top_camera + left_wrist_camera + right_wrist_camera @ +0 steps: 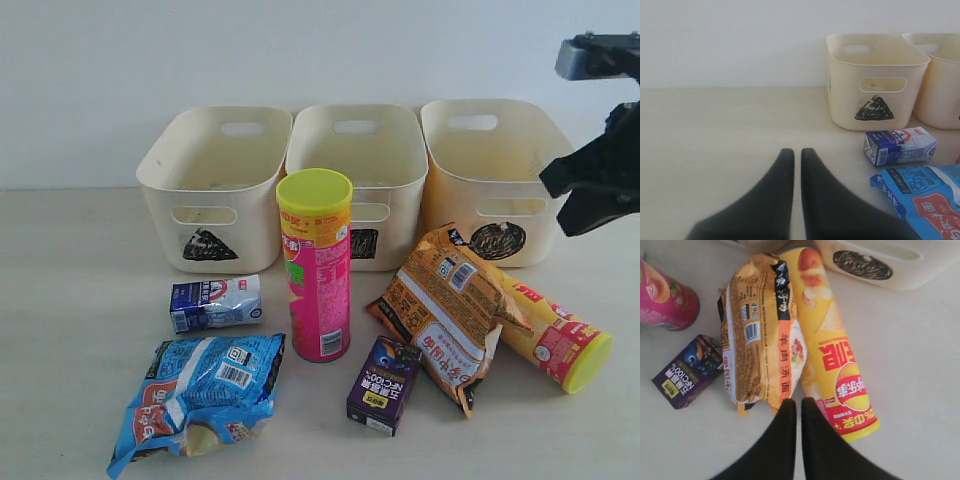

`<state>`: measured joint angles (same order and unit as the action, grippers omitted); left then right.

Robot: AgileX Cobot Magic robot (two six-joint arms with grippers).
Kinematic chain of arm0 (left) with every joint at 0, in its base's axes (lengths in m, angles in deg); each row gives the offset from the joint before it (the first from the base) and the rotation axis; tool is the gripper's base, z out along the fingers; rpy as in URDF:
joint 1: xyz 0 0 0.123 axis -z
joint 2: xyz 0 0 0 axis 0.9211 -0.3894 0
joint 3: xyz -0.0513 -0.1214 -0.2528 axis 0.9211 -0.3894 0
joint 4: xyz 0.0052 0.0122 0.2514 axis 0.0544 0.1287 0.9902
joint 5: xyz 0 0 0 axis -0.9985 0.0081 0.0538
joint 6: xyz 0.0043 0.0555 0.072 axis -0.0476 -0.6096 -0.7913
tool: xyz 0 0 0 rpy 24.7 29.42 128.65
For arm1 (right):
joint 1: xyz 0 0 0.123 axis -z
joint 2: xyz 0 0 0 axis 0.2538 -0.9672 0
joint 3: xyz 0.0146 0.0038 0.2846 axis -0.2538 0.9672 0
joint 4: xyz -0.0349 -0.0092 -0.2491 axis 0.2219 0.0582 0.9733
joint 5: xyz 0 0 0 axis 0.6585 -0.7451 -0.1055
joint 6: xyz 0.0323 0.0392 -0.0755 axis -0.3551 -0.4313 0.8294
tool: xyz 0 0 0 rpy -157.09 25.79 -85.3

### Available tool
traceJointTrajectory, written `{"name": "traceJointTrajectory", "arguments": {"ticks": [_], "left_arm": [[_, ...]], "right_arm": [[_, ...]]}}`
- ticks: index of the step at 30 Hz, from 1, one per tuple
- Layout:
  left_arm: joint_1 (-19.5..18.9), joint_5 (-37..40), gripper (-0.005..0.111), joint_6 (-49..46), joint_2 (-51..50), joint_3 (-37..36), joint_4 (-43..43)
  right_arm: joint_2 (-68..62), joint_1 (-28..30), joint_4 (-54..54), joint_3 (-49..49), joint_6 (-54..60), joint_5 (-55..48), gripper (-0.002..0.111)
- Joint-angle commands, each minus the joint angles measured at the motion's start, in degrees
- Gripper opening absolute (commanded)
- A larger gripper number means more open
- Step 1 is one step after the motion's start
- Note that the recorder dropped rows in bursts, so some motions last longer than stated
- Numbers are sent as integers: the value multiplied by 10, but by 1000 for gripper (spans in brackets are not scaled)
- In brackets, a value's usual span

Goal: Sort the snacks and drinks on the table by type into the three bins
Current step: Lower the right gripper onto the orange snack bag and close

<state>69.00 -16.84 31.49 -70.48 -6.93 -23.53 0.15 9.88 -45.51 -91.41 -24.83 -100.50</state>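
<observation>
I should next grab the orange bag by its crinkled middle point(447, 306) with my right gripper, to sort the snacks into their bin point(495, 180).
Three cream bins stand at the back, marked triangle point(165, 200), square point(395, 215) and circle point(450, 190). In front, a pink canister point(318, 270) stands upright and a yellow canister point(550, 335) lies beside an orange bag point(445, 310). A blue bag point(200, 395), a blue-white carton point(215, 303) and a purple carton point(383, 385) lie on the table. My right gripper point(798, 402) is shut and empty above the yellow canister point(835, 350) and orange bag point(762, 330). My left gripper point(797, 152) is shut and empty over bare table, apart from the blue-white carton point(900, 146).
A white wall runs behind the bins. The right arm's black body point(595, 180) hangs at the exterior view's right edge, beside the circle bin. Bare table point(715, 140) stretches left of the triangle bin point(845, 100).
</observation>
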Motion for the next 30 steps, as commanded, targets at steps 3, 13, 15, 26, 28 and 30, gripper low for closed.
{"name": "traceJointTrajectory", "arguments": {"ticks": [3, 13, 15, 26, 28, 30], "left_arm": [[-1, -4, 4, 4, 2, 2, -4], [-1, -4, 4, 4, 2, 2, -4], [-1, -4, 4, 4, 2, 2, -4], [-1, -4, 4, 4, 2, 2, -4], [-1, -4, 4, 4, 2, 2, -4], [-1, -4, 4, 4, 2, 2, -4]], "right_arm": [[-37, -50, -6, -3, 12, 19, 36], [-135, -62, -8, -3, -10, 92, 67], [-144, -68, -8, -3, -10, 103, 69], [-196, -111, -10, -3, -17, 152, 82], [-203, -114, -15, -3, -17, 156, 82], [-210, -117, -17, -3, -18, 164, 82]]}}
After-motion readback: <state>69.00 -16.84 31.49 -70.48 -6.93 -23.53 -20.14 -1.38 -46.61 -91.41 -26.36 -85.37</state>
